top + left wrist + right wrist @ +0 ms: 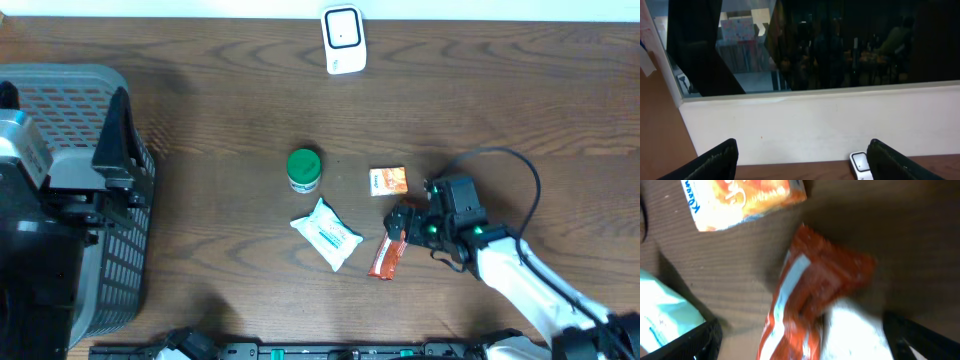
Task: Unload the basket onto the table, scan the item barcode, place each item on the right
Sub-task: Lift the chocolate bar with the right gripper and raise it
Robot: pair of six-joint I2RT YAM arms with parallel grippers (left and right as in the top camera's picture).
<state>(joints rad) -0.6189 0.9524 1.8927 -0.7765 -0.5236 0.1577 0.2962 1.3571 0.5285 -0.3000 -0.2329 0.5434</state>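
Note:
The robot's right gripper should pinch the red-orange snack packet across its narrow width near the packet's end by the orange box (815, 284), so that its length stays exposed for scanning.
A red-orange snack packet (385, 256) lies on the wooden table at centre right. My right gripper (404, 222) is at its upper end and stands open. In the right wrist view the packet (810, 295) is blurred and lies between the spread fingers (695, 342) of the right gripper (805, 342); neither finger presses on it. The white barcode scanner (342, 38) stands at the table's far edge and shows low in the left wrist view (860, 166). My left gripper (802, 152) is open and empty, raised over the basket (118, 165) and facing the back wall.
A grey mesh basket (75, 90) fills the left side. A green-lidded jar (303, 169), a white and teal wipes pack (327, 233) and a small orange box (388, 180) lie near the packet. The right arm's cable (520, 165) loops behind its wrist.

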